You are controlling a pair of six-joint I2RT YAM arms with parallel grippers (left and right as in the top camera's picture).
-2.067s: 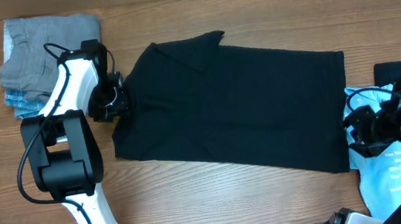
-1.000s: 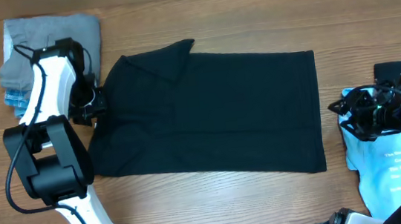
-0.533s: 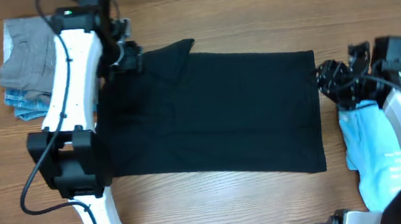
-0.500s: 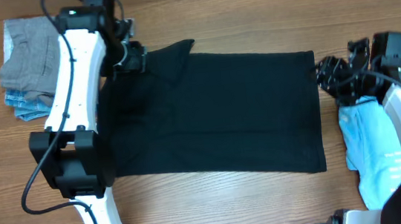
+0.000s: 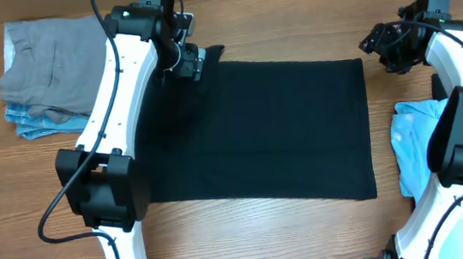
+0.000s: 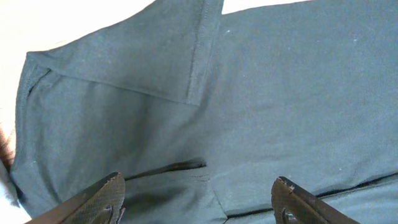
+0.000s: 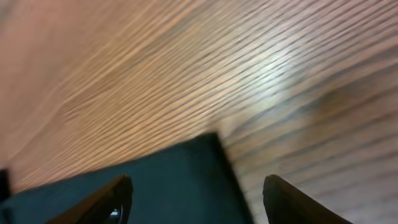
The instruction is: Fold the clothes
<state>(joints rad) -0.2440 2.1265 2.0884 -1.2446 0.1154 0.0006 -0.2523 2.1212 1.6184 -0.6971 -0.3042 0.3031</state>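
I need to fold the far side of the shirt over next, so I should grab the black shirt by its far corner with my right gripper.
The clothes here are mainly a black T-shirt, lying flat across the middle of the table. My left gripper hovers open over its far left corner by the folded sleeve. In the left wrist view the folded sleeve and dark fabric fill most of the frame, and nothing sits between the left gripper's spread fingers. My right gripper is open just beyond the shirt's far right corner. The right wrist view shows that corner below the right gripper. A light blue tee lies at the right edge.
A folded grey garment sits on a blue one at the far left corner. The left arm's base stands at the table's near edge. Bare wooden tabletop runs along the far side.
The shirt slid left early on. Both arms have since swung to its far edge: the left to the sleeve, the right from the blue tee to the far right corner. Both jaws opened wider.
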